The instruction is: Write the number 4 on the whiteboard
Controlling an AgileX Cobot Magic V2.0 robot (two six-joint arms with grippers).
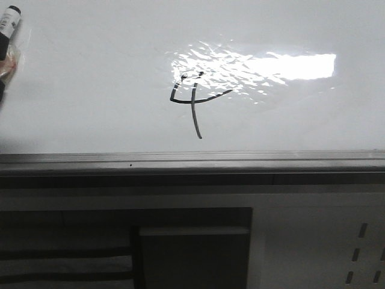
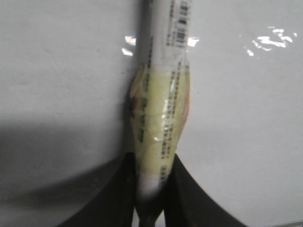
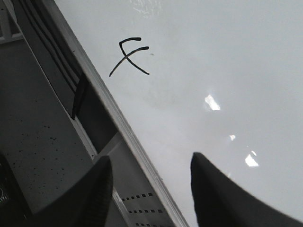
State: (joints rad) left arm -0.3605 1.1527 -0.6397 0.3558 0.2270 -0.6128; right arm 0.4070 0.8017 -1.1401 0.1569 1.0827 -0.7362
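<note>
The marker lies low against the whiteboard surface and would rest there, so my left gripper opens next.
A thin black number 4 is drawn on the glossy whiteboard, just left of and below the glare patch. It also shows in the right wrist view. My left gripper is shut on a white marker wrapped in yellowish tape, held over the whiteboard. The marker's end shows at the front view's far left, well left of the figure and off it. My right gripper is open and empty, over the board's grey rail.
The grey metal rail runs along the board's near edge. Below it stand a dark recess and a grey perforated panel, which also shows in the right wrist view.
</note>
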